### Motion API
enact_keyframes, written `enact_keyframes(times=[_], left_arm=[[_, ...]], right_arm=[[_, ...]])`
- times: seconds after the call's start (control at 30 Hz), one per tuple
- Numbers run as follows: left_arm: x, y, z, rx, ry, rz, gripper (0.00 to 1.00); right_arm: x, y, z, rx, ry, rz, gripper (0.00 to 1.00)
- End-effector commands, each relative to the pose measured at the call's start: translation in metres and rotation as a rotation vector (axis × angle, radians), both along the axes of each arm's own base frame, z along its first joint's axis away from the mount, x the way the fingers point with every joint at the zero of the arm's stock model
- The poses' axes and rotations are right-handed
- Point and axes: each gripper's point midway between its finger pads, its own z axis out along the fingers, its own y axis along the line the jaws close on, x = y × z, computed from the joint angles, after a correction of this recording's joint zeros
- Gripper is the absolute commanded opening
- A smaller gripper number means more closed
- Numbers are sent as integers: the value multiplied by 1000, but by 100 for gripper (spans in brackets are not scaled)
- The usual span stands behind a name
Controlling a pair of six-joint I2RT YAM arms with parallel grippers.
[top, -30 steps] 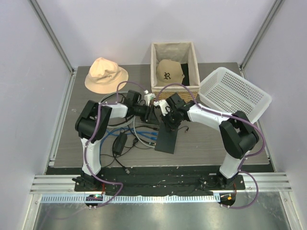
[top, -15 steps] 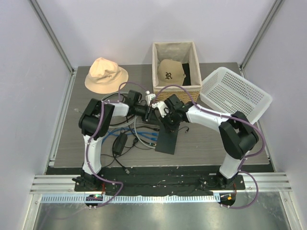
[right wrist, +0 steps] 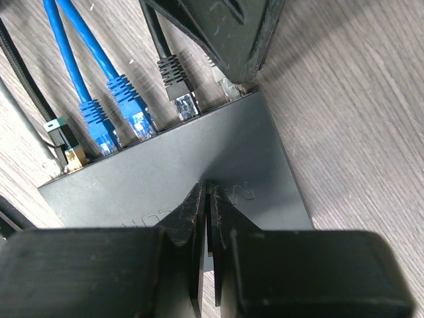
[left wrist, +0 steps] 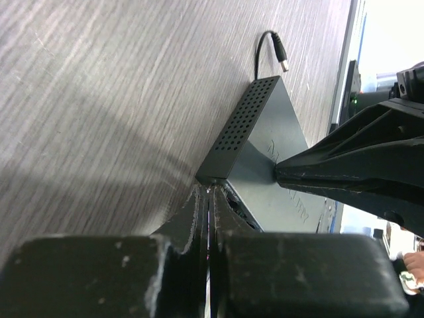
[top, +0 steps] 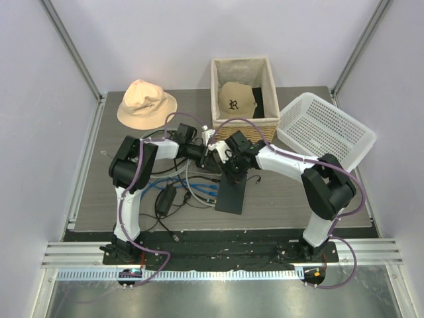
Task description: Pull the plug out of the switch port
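The switch would stay lying there if I lifted my right gripper now, and the gripper would go up alone. Its shut fingers are empty and only press on the switch's flat top.
The switch is a flat dark box lying mid-table. In the right wrist view its top fills the middle, with two blue plugs, a black plug and a pale plug in the sockets along its far edge. My left gripper is shut, its tips right at the pale end plug; I cannot see anything held between them. My right gripper is shut and empty, its tips pressing on the switch top.
A small black power adapter and loose blue and grey cables lie left of the switch. A barrel-plug lead ends by its far corner. A beige hat, a wicker box holding a cap and a tilted white basket stand behind.
My left gripper has edged right, closer to the switch's socket edge. My right gripper has shifted slightly and stays on the switch top.
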Motion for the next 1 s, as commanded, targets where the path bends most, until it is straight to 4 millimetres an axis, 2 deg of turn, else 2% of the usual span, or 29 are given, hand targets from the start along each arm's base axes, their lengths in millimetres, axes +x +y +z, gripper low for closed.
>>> enact_keyframes(times=[0.0,0.03,0.1,0.13,0.17,0.2,0.37,0.53,0.7,0.83,0.97], left_arm=[[-72,15,-48,179,233,-131,0],[-72,16,-49,193,246,-129,0],[-68,19,-49,210,245,-102,8],[-64,22,-52,228,237,-81,14],[-63,24,-53,234,240,-68,26],[-61,26,-51,235,250,-55,30],[-63,36,-47,211,316,-18,46],[-62,33,-54,201,346,-2,47],[-65,30,-60,186,415,3,46],[-73,36,-66,226,468,36,41],[-72,49,-63,229,485,92,41]], right_arm=[[-14,-22,-26,-105,38,0,11],[-14,-21,-26,-102,37,1,10],[-14,-21,-25,-103,35,2,10],[-13,-21,-24,-102,31,1,11],[-13,-21,-24,-101,30,2,10],[-13,-21,-23,-101,30,1,10],[-16,-23,-21,-106,28,27,11],[-20,-23,-23,-120,21,55,10],[-20,-12,-23,-126,8,86,10],[-16,0,-20,-117,-9,101,10],[-11,2,-18,-122,-21,99,9]])
